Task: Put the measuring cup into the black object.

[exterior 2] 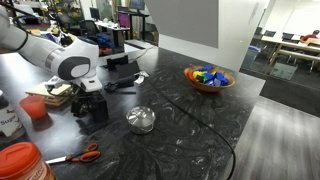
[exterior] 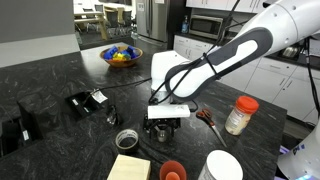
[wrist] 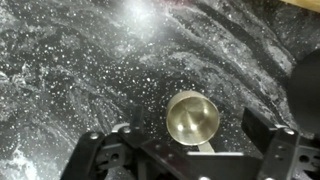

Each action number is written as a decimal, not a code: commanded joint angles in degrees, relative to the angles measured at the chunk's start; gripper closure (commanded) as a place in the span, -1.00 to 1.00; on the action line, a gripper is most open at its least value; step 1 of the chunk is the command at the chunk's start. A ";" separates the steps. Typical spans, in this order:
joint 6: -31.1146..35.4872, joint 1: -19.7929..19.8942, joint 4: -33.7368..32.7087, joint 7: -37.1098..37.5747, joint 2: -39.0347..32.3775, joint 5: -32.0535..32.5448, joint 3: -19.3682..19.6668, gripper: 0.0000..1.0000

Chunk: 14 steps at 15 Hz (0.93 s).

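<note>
My fingers both reach down to the level of the counter on either side of the bowl's handle end [wrist: 200, 138], so my gripper is ready to close on the measuring cup.
In the wrist view the measuring cup [wrist: 193, 116] lies on the dark speckled counter, a small metal scoop with a round bowl. Its thin handle [wrist: 206, 148] runs back under my gripper's body. My gripper [wrist: 192, 130] is open, with one finger on each side of the bowl and neither touching it. Both exterior views show the gripper [exterior: 168, 125] [exterior 2: 95, 118] pointing down, low over the counter, and the second shows the cup between its fingers. A black boxy thing [exterior: 20, 130] stands at the counter's far side from the gripper. I cannot tell whether it is the black object.
A roll of tape [exterior: 127, 138] sits beside the gripper. Scissors [exterior: 205, 118], a bottle [exterior: 240, 115] and an orange cup [exterior: 172, 170] stand nearby. There are also a flat black gadget [exterior: 85, 100], a bowl of toy blocks and a shiny silver round thing [exterior 2: 141, 120]. A dark blurred shape [wrist: 305, 90] fills the wrist view's edge.
</note>
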<state>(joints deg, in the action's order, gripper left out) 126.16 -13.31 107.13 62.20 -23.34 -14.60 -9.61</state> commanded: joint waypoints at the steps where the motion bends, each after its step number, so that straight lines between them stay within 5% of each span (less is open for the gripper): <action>1: -0.74 -0.74 -1.74 -1.70 -0.89 1.43 1.05 -1.00; 4: -0.68 -0.49 -1.67 -3.09 -0.90 0.49 0.57 -0.40; 8: -0.64 -0.77 -1.35 -4.02 -0.77 0.03 0.46 -0.13; 11: -0.74 -0.90 -1.21 -3.95 -0.52 0.25 0.64 0.49; 14: -0.56 -0.91 -1.15 -4.23 -0.28 0.07 0.50 0.57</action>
<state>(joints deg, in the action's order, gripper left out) 125.82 -13.92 106.50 59.67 -23.63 -13.75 -9.35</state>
